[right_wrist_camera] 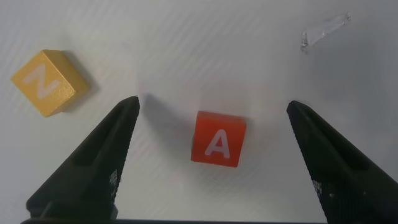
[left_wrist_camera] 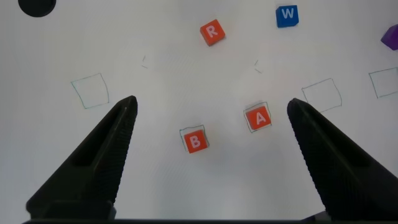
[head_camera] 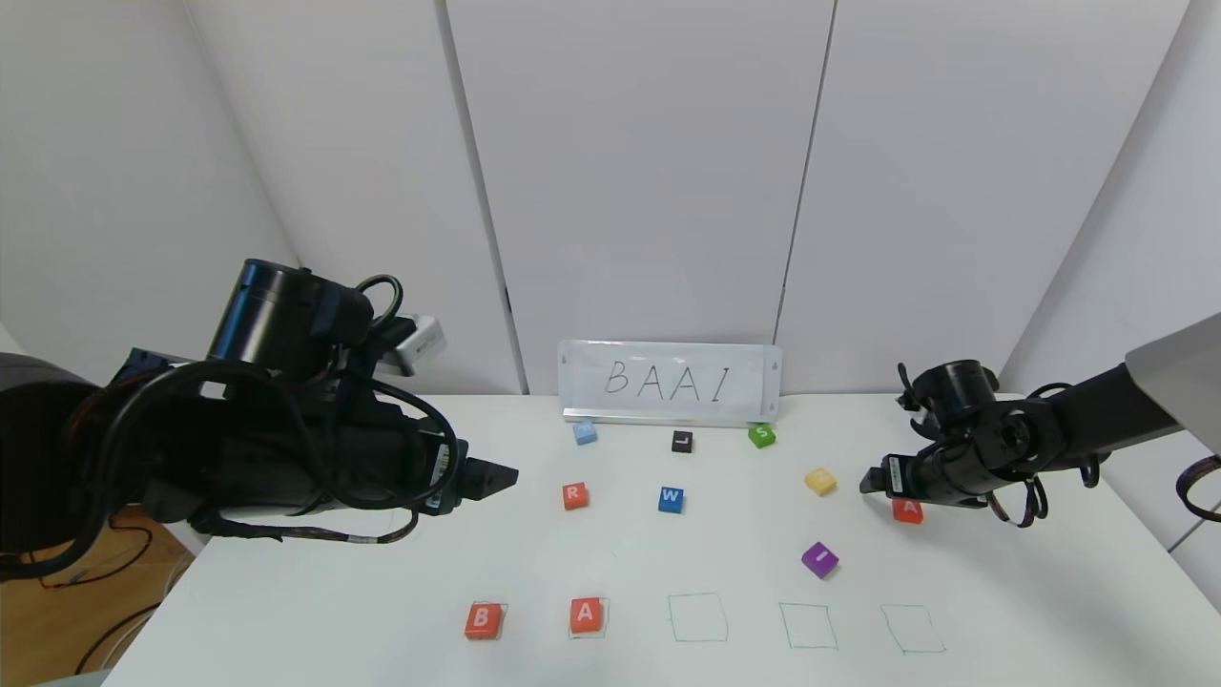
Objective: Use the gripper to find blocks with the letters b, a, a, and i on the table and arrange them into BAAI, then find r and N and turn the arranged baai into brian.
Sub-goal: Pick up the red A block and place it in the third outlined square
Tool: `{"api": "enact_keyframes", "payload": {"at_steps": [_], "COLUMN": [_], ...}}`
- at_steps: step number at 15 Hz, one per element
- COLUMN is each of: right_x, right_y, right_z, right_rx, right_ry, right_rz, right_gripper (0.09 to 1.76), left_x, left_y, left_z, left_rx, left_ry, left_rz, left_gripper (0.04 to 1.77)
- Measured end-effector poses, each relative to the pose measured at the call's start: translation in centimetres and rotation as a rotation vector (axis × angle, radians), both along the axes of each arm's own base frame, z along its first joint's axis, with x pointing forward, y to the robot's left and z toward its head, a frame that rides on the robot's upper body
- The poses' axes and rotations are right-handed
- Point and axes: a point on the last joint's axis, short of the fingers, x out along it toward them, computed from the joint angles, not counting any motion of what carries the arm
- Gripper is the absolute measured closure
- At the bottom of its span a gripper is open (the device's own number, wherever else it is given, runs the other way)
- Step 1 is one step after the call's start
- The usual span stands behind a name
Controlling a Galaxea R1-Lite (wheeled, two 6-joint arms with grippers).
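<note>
The right gripper grabs the loose A by the sides on either side of its letter (head_camera: 898, 511) (right_wrist_camera: 196, 138) next, to fill the square beside the placed A.
On the white table (head_camera: 382, 611), an orange-red B block (head_camera: 483, 620) and an A block (head_camera: 586, 614) lie in the first two green squares at the front. The second A block (head_camera: 907, 511) lies at the right, directly under my open right gripper (head_camera: 873, 480); in the right wrist view this A (right_wrist_camera: 217, 139) sits between the spread fingers (right_wrist_camera: 118, 143), untouched. Purple I (head_camera: 819, 559), orange-red R (head_camera: 574, 495) and yellow N (head_camera: 820, 481) lie loose mid-table. My left gripper (head_camera: 501, 477) hovers open and empty high above B (left_wrist_camera: 195, 141) and A (left_wrist_camera: 259, 118).
A white sign reading BAAI (head_camera: 670, 382) stands at the back. Blue W (head_camera: 671, 499), black (head_camera: 681, 441), green S (head_camera: 761, 435) and light blue (head_camera: 585, 432) blocks lie behind. Three green squares (head_camera: 808, 626) at the front hold nothing.
</note>
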Motion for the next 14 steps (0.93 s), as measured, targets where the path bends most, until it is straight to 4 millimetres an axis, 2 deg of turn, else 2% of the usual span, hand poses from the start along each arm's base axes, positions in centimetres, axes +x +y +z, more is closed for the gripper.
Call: {"api": "enact_keyframes", "payload": {"at_steps": [2,6,9,10,14], "right_x": [-0.07,-0.28,-0.43,-0.47,-0.51], "right_y": [0.02,0.24,0.52,0.6,0.64], "right_z": [-0.09,-0.21,-0.31,-0.3,-0.26], "right_rx": [0.001,0.005,0.005,0.005,0.002], "right_ry": [0.004,0.014,0.02,0.021,0.021], "right_rz": [0.001,0.01,0.016,0.017,0.019], "right_gripper": [0.14,0.75,1.07,1.31,1.31], "left_x": [0.07,0.16,0.18,0.17,0.19], "left_y": [-0.05,-0.11,-0.12,-0.11,-0.12], "left_z": [-0.14,-0.31,-0.33,-0.33,-0.37], "left_rx": [0.003,0.006,0.007,0.007,0.008], "left_ry": [0.004,0.01,0.01,0.01,0.012], "left_rz": [-0.002,-0.003,-0.004,-0.004,-0.004], "left_gripper": [0.09,0.09,0.09,0.09,0.09]}}
